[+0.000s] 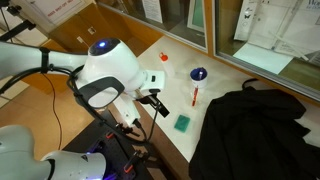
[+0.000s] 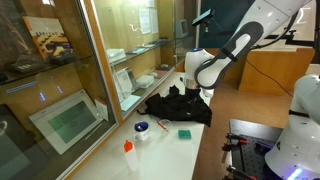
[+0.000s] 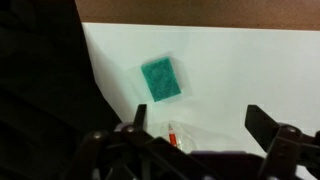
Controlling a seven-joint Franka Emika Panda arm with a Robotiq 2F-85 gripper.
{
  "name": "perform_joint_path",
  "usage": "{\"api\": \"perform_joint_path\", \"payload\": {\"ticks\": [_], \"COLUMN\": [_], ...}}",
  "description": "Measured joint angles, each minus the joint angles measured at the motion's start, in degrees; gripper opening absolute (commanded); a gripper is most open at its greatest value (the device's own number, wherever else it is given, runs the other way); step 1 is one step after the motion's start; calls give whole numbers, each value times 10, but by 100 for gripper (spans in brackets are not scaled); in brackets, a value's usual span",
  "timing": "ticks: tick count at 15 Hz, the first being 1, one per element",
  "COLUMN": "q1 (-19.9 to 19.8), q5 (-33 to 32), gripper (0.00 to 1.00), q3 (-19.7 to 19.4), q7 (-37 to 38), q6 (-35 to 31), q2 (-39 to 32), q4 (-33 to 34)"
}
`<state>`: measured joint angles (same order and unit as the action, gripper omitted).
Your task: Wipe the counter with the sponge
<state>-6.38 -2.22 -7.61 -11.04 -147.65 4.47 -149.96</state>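
Note:
Next, my gripper pinches the teal-green sponge (image 1: 182,122) from above across its middle, which keeps the sponge's bottom side against the counter for wiping.
The teal-green sponge (image 1: 182,122) lies flat on the cream-white counter (image 1: 230,72), near its front edge. It also shows in the other exterior view (image 2: 185,133) and in the wrist view (image 3: 162,78). My gripper (image 1: 157,103) hangs above the counter, apart from the sponge. In the wrist view its two dark fingers (image 3: 200,125) stand wide open with nothing between them, and the sponge lies beyond the fingertips.
A big black cloth (image 1: 250,130) covers the counter beside the sponge and fills one side of the wrist view (image 3: 40,80). A thin red pen (image 1: 195,96), a white mug with a blue inside (image 1: 199,74) and a white squeeze bottle with an orange cap (image 1: 164,57) lie farther back. A glass wall borders the counter.

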Motion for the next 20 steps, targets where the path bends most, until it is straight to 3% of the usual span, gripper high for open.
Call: {"api": "perform_joint_path", "payload": {"ticks": [5, 12, 16, 20], "q1": [-4, -1, 25, 42], "q5": [-39, -123, -122, -92], "gripper": [100, 100, 100, 97], "q3": [0, -23, -55, -59], "q7": [40, 153, 200, 216], "q6": [-40, -153, -166, -166], "q2": [-30, -183, -271, -340], "q4": [0, 27, 76, 124]}}
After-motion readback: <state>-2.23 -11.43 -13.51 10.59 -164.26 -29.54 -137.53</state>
